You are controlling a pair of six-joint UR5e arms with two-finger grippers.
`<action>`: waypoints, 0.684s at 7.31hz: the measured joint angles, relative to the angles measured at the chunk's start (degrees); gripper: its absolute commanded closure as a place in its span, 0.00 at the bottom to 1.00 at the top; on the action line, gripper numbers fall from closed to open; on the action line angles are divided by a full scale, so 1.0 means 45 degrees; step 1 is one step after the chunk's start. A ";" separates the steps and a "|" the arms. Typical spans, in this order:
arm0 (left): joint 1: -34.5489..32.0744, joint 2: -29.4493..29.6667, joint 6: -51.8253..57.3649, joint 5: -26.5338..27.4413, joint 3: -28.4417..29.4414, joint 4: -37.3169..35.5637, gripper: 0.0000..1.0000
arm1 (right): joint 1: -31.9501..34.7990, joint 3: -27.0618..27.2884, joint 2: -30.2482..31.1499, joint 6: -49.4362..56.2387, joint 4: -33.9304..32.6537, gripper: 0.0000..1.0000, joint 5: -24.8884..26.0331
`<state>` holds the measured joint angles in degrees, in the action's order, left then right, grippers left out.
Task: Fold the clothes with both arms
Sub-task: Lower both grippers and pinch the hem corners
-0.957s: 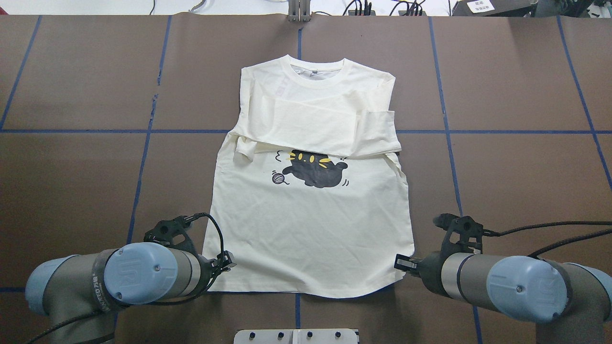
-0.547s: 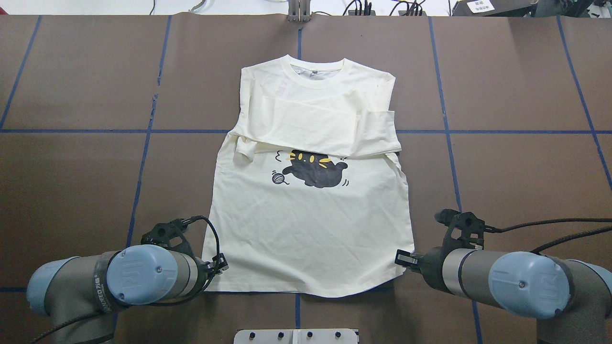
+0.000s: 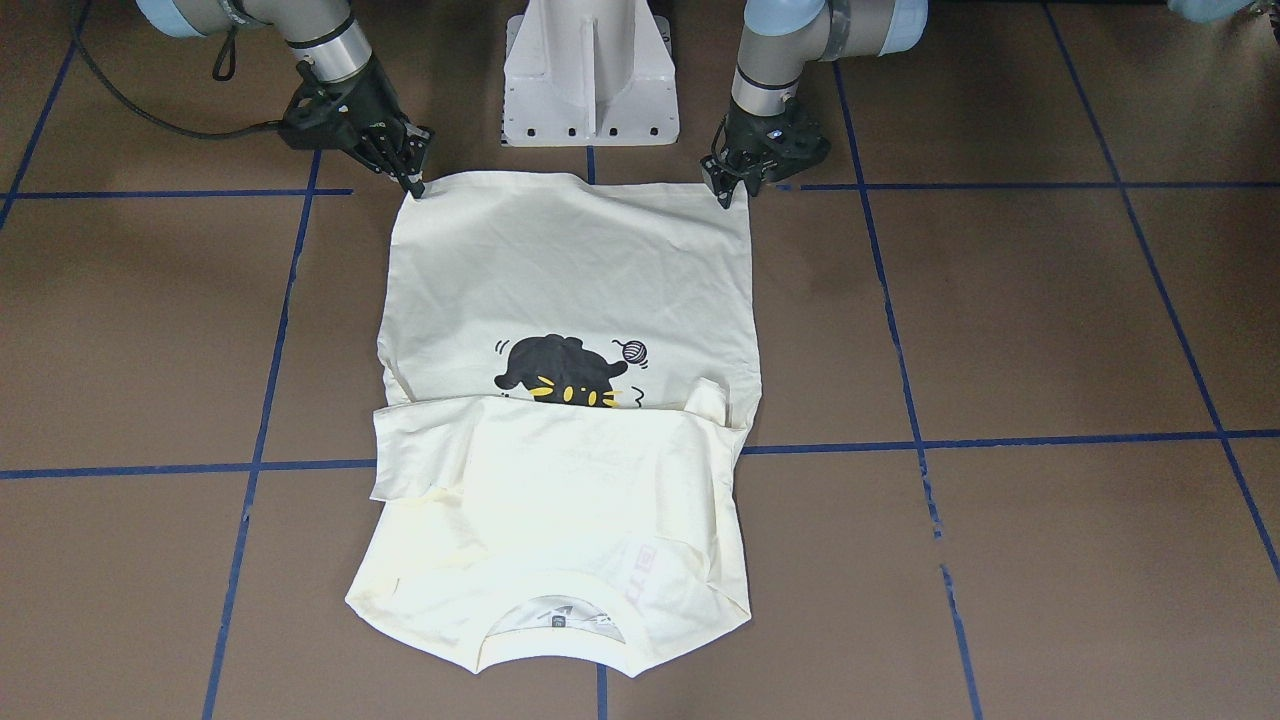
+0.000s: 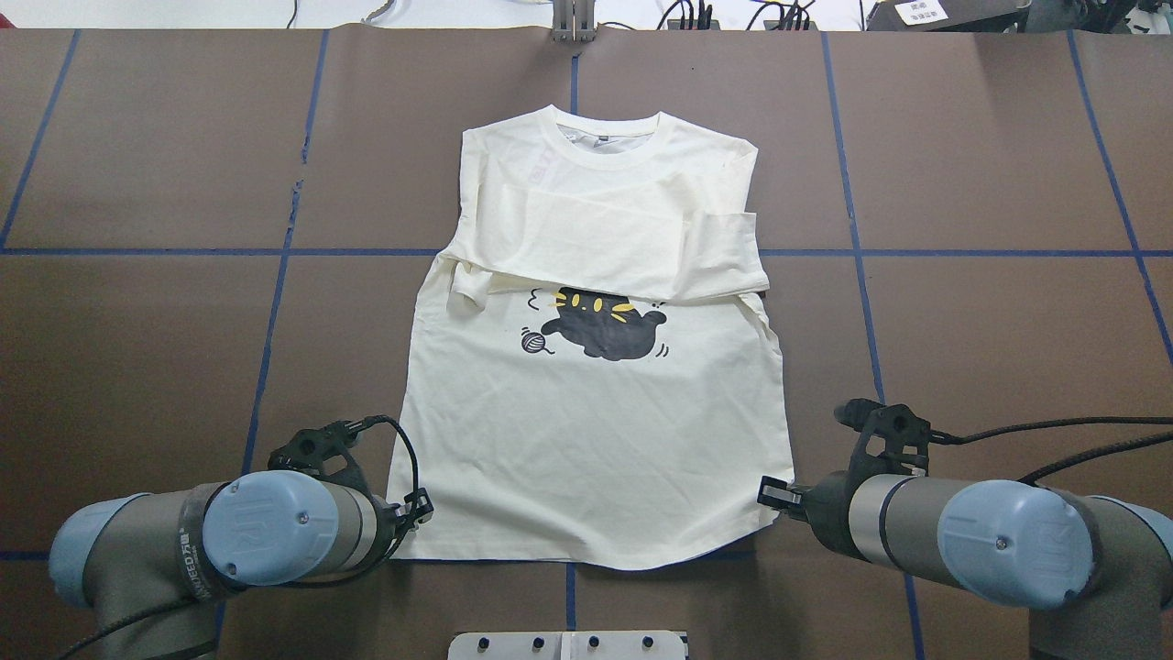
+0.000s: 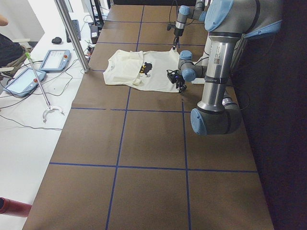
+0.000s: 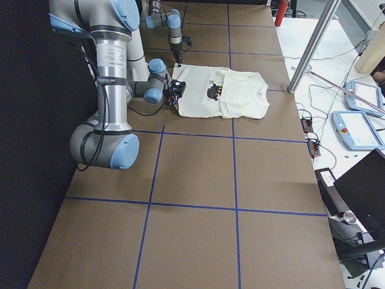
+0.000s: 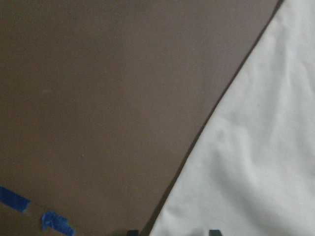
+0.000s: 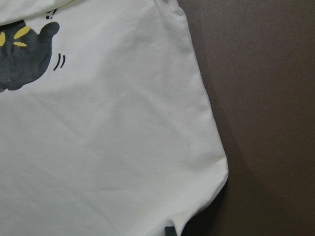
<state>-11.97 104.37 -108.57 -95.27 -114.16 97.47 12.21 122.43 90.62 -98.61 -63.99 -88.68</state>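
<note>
I need to fold the lower half toward the shirt's collar (image 3: 558, 642), so my left gripper should grab the shirt's hem corner (image 3: 737, 192) next.
The cream-white shirt (image 4: 596, 440) lies flat on the brown table, collar at the far end, with both sleeves folded across the chest above the black cat print (image 4: 600, 330). My left gripper (image 4: 417, 509) is at the shirt's near-left hem corner (image 3: 740, 195). In the left wrist view its two fingertips (image 7: 212, 232) stand apart with the hem edge between them, so it is open. My right gripper (image 4: 768, 495) is at the near-right hem corner (image 3: 415, 190). Only one of its fingertips (image 8: 170, 231) shows, on the cloth's edge, but the gripper is closed, pinching the hem corner.
Blue tape lines (image 4: 275, 302) cross the brown table surface (image 4: 990, 348). The white pedestal base (image 3: 590, 75) stands just behind the hem. Tablets and cables (image 5: 53, 60) lie beyond the table's far edge, next to a metal post (image 5: 72, 33).
The left gripper has slid a little back and to the left along the hem corner. The right gripper has edged slightly forward. The shirt has not moved.
</note>
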 measured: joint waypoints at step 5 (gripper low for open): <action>0.0169 -0.0029 0.0089 -0.0017 -0.0041 -0.0115 0.73 | 0.0042 -0.0016 0.0002 0.0000 0.0000 1.00 -0.0017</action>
<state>-11.21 104.24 -108.17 -95.35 -114.34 96.95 12.40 122.36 90.63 -98.61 -63.98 -88.76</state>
